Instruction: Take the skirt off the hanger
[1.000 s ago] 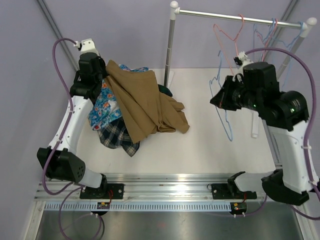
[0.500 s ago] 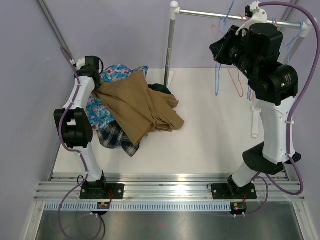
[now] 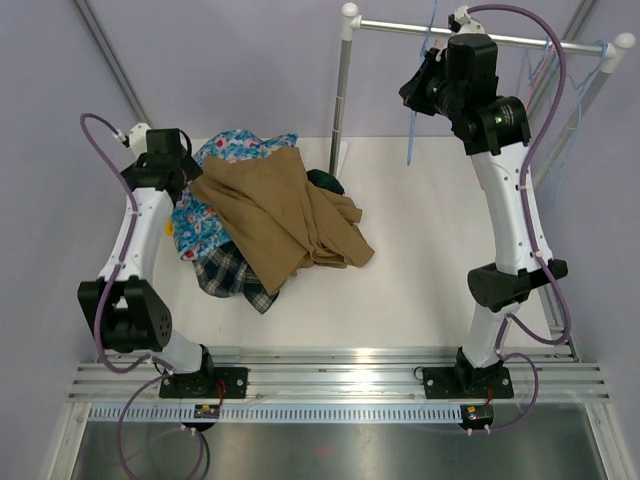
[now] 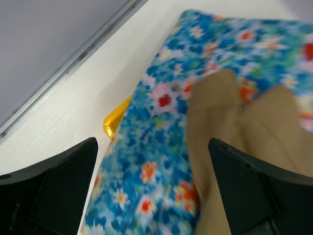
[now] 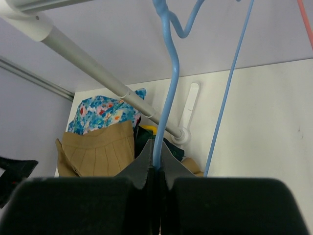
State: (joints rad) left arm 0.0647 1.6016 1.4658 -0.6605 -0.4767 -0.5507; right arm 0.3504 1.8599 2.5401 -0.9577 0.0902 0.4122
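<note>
The hanger's wire reaches well above the bar, so the hanger would end up off the bar if the robot's right gripper opened now. The robot will lower it first.
The tan pleated skirt [image 3: 280,215] lies spread over a heap of clothes at the back left of the table, free of any hanger. My left gripper [image 3: 183,178] hovers at the heap's left edge. In the left wrist view this gripper [image 4: 154,196] is open, with a fold of the skirt [image 4: 254,127] and floral cloth below the gap, nothing between the fingers. My right gripper [image 3: 418,92] is raised to the rail, shut on the wire of a light-blue hanger [image 3: 411,140]. The right wrist view shows the hanger [image 5: 168,88] pinched in that gripper [image 5: 157,169] and the skirt [image 5: 98,154] far below.
A blue floral garment [image 3: 215,215] and a dark green tartan one [image 3: 235,275] lie under the skirt. The white rail [image 3: 500,40] on its post [image 3: 340,100] carries more wire hangers [image 3: 545,65] at the right. A yellow item [image 4: 115,122] peeks out beside the floral cloth.
My left gripper has opened, let go of the skirt and drawn back to the left. My right arm has moved the blue hanger back to the rail.
</note>
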